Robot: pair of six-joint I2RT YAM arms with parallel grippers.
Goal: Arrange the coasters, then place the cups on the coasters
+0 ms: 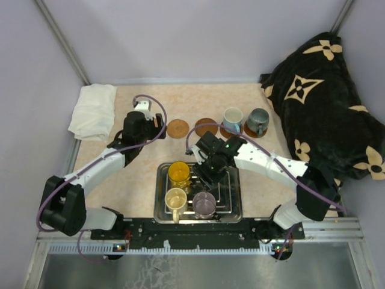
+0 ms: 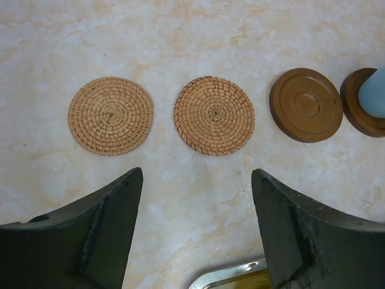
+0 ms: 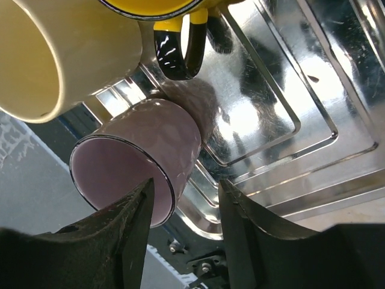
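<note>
My right gripper's fingers stop short of the cup's rim. The gripper should lower about 4 cm toward the purple cup's rim [image 1: 206,193] [image 3: 172,191] before it closes on the cup's side.
In the left wrist view two woven tan coasters [image 2: 110,115] [image 2: 214,115] lie side by side, then a dark wooden coaster [image 2: 306,104]. Another wooden coaster [image 2: 361,111] carries the white and blue cup [image 2: 374,90]. My left gripper [image 2: 197,180] hangs open above bare table just short of them. The dark grey-green cup [image 1: 258,120] stands on a coaster at the row's right end. The yellow cup [image 1: 179,173], cream cup [image 1: 175,198] and purple cup [image 1: 204,205] sit in the steel tray [image 1: 231,198]. My right gripper [image 3: 186,186] is open, its fingers still above the purple cup's [image 3: 138,162] rim.
A folded white cloth [image 1: 93,111] lies at the back left. A black cushion with cream flowers [image 1: 325,102] fills the right side. The tray's corner [image 2: 228,274] shows just below my left fingers. Grey walls close in the table.
</note>
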